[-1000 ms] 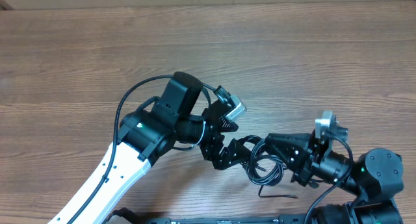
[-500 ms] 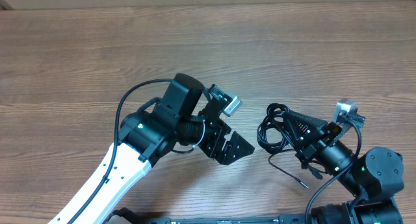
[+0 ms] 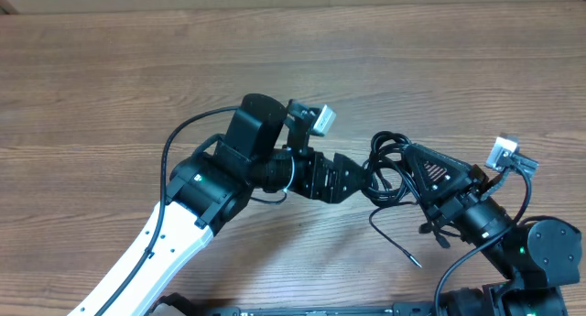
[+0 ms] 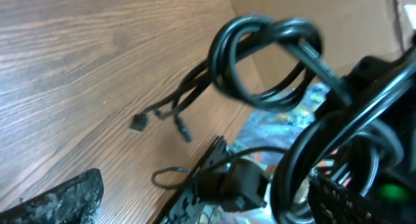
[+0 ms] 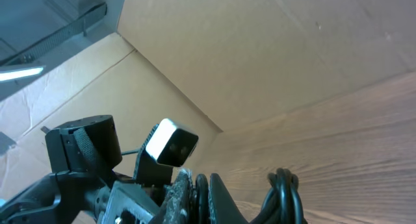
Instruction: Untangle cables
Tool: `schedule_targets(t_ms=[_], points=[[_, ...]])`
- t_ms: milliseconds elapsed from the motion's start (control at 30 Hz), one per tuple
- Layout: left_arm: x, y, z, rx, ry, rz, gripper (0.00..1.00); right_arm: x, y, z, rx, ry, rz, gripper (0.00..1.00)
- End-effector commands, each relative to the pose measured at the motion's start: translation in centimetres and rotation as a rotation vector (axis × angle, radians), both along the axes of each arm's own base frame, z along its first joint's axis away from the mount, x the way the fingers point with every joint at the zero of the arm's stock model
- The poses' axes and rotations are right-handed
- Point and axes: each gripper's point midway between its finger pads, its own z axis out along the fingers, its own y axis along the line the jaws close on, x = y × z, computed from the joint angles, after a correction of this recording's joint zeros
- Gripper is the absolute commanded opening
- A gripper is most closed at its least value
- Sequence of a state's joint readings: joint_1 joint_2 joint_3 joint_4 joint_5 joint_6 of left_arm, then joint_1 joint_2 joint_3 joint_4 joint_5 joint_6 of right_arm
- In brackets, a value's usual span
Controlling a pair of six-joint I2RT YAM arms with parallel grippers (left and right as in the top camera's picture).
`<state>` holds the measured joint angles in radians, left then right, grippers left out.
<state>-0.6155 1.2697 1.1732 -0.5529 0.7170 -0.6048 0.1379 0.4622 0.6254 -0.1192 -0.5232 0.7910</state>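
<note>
Next, my left gripper grabs the cables by the loops facing it, so that my right gripper is free to release and regrip to untangle them.
The cables (image 3: 388, 168) are a knotted bundle of thin black loops held up off the wood by my right gripper (image 3: 412, 172), which is shut on a strand (image 5: 202, 197). One loose end (image 3: 400, 247) trails down to the table. My left gripper (image 3: 364, 177) stands open just left of the bundle, with its tips at the loops. In the left wrist view the loops (image 4: 260, 52) hang in front, small plug ends (image 4: 139, 122) dangle below them, and one finger (image 4: 58, 198) shows at the lower left. More loops (image 5: 286, 193) sit right of the shut jaws.
The wooden table (image 3: 293, 69) stretches away to the back and left. The left arm's white link (image 3: 156, 252) lies across the front left. The right arm's base (image 3: 540, 252) stands at the front right. A cardboard wall (image 5: 273, 49) stands behind the table.
My right gripper has lifted the bundle and carried it up and to the right. The left gripper has swung right and now reaches the loops. A loose end has dropped free.
</note>
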Motion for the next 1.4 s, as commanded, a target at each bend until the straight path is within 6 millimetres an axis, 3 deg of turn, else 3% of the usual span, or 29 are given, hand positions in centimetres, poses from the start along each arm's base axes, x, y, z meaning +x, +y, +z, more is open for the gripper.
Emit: schedule_targets(t_ms=[0,100,200,267,367,400,533,667,700,733,767,867,967,1100,1233,1367], points=[[-0.7,-0.5,1.3,-0.048,0.004,-0.019,1.0,-0.5,0.0,1.2,0.043,-0.003,0.013,0.04],[-1.1,-1.2,1.7,-0.064,-0.01,-0.047,1.0,-0.6,0.3,1.1,0.044,0.001,0.031,0.04],[-1.8,-2.3,1.7,-0.076,-0.021,-0.085,0.92,-0.6,0.3,1.1,0.044,0.0,0.031,0.04],[-2.0,-3.3,1.5,-0.081,-0.027,-0.111,0.76,-0.7,0.3,1.1,0.043,0.001,0.034,0.04],[-1.9,-4.0,1.0,-0.081,-0.025,-0.122,0.27,-0.7,0.3,0.9,0.041,0.011,0.035,0.04],[-1.8,-4.0,0.8,-0.078,-0.021,-0.122,0.18,-0.6,0.3,0.8,0.04,0.012,0.035,0.04],[-1.1,-3.7,0.6,-0.07,-0.052,-0.118,0.04,-0.6,0.3,0.1,0.018,0.032,0.032,0.04],[0.2,-2.2,-0.5,-0.021,-0.087,-0.094,0.04,-0.6,0.5,-1.4,-0.107,0.001,0.037,0.04],[0.5,-1.4,-1.4,0.028,-0.14,-0.109,0.04,-0.7,0.6,-1.7,-0.149,-0.019,0.045,0.13],[1.0,-0.2,-3.1,0.125,-0.195,-0.105,0.04,-0.8,0.6,-2.2,-0.185,-0.029,0.045,0.42],[1.3,0.6,-4.1,0.191,-0.214,-0.089,0.04,-0.8,0.6,-2.4,-0.202,-0.033,0.045,0.56],[2.0,3.9,-7.6,0.447,-0.314,-0.103,0.04,-0.8,0.6,-3.3,-0.273,-0.049,0.048,0.79],[1.2,4.7,-8.4,0.518,-0.423,-0.232,0.04,-1.0,0.7,-4.1,-0.349,-0.076,0.06,0.82],[0.9,4.7,-7.5,0.593,-0.717,-0.422,0.04,-1.0,0.6,-4.8,-0.381,-0.064,0.061,0.82],[3.2,5.5,-5.3,0.767,-0.959,-0.392,0.04,-0.6,0.1,-5.6,-0.393,-0.027,0.029,0.82],[2.9,4.0,-2.7,0.773,-1.183,-0.481,0.04,-0.4,-0.3,-5.7,-0.341,0.027,0.0,0.81]])
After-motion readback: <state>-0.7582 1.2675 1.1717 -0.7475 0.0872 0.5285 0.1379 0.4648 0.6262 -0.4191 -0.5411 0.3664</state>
